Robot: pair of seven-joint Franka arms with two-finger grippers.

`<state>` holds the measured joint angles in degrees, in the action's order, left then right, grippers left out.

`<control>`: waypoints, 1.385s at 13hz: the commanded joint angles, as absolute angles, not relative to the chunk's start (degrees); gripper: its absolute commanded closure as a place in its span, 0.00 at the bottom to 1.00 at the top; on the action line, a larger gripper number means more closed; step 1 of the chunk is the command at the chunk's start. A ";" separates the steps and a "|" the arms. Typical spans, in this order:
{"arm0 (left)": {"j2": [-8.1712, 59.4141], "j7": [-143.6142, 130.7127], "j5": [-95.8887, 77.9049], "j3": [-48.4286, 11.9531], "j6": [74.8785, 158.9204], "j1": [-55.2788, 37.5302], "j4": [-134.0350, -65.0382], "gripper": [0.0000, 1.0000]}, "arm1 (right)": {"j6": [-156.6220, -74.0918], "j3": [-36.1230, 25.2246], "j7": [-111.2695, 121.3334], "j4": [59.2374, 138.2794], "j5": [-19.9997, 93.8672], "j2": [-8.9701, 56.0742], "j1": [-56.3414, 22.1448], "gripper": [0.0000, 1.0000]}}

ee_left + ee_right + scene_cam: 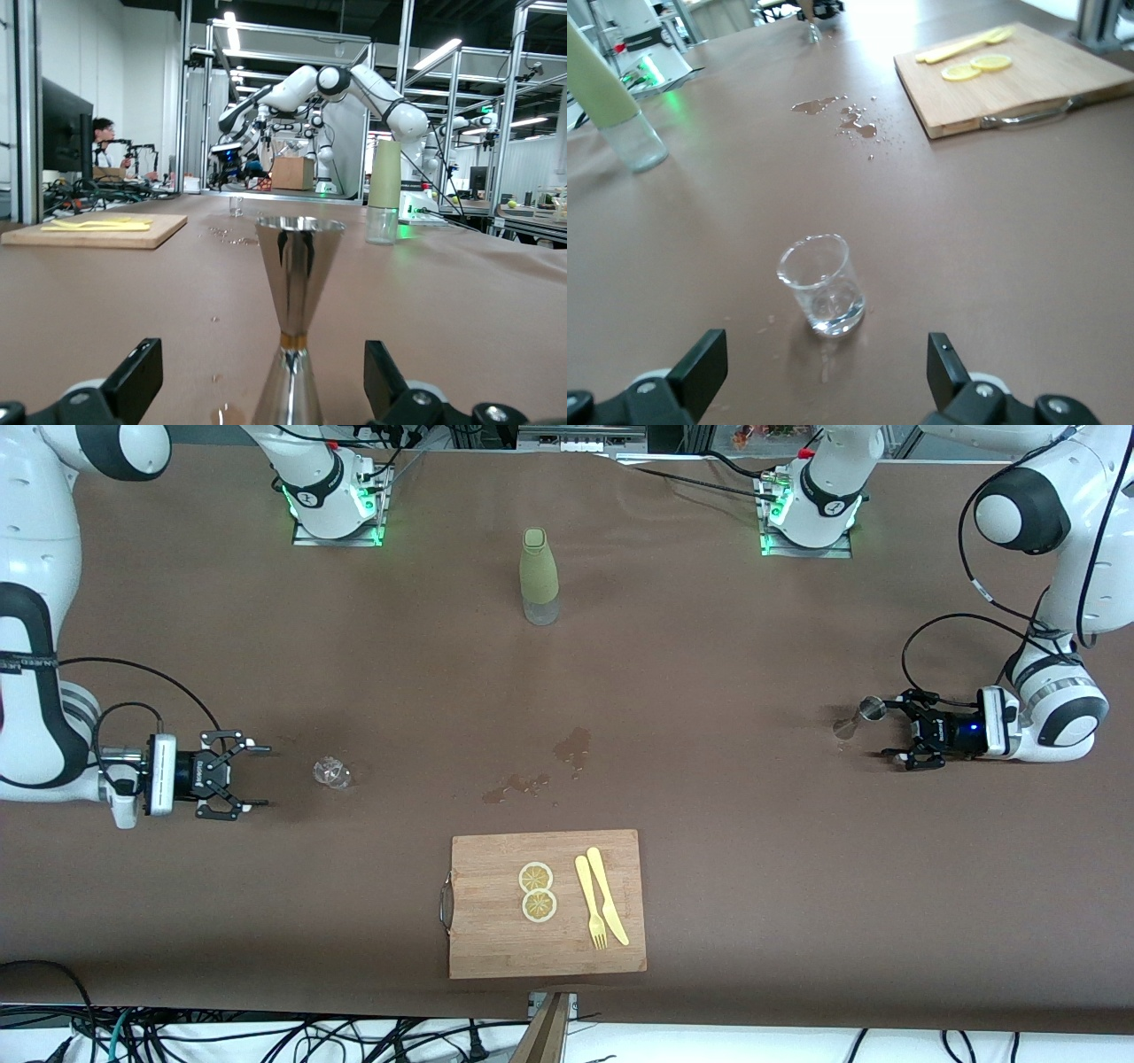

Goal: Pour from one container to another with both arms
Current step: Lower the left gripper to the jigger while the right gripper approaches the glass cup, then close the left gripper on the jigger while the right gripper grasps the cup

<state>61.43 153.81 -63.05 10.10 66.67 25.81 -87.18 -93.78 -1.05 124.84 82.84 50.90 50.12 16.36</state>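
Observation:
I will grab the clear glass by its body next with my right gripper, below the glass's open rim. Then I can pour between containers with both arms.
A steel hourglass-shaped jigger stands upright on the brown table toward the left arm's end. My left gripper is low at the table and open, and the jigger stands in line with the gap, just ahead of the fingertips, untouched. A small clear glass stands toward the right arm's end. My right gripper is also low and open, pointing at the glass, which stands a short way ahead of the fingertips. Both grippers hold nothing.
A tall green bottle stands mid-table near the arms' bases. A wooden cutting board with lemon slices and a yellow knife and fork lies near the front edge. Wet spill patches mark the table between them.

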 commanded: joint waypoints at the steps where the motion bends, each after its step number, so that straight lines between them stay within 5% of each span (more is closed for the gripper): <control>1: 63.02 158.38 -63.90 9.41 67.50 24.70 -86.48 0.00 | -89.40 1.75 129.80 74.29 51.94 58.08 17.23 0.00; 14: 59.06 158.29 -61.61 9.40 69.61 23.29 -92.55 0.00 | -84.81 6.33 141.24 74.27 52.03 65.04 17.05 0.02; 16: 58.98 157.50 -61.52 9.40 69.61 23.29 -92.55 0.00 | -84.73 7.03 142.12 74.27 52.12 65.04 17.05 0.14; 18: 58.10 157.41 -61.52 9.49 69.61 23.29 -92.64 0.00 | -84.55 7.03 141.94 74.35 53.78 65.04 17.14 0.53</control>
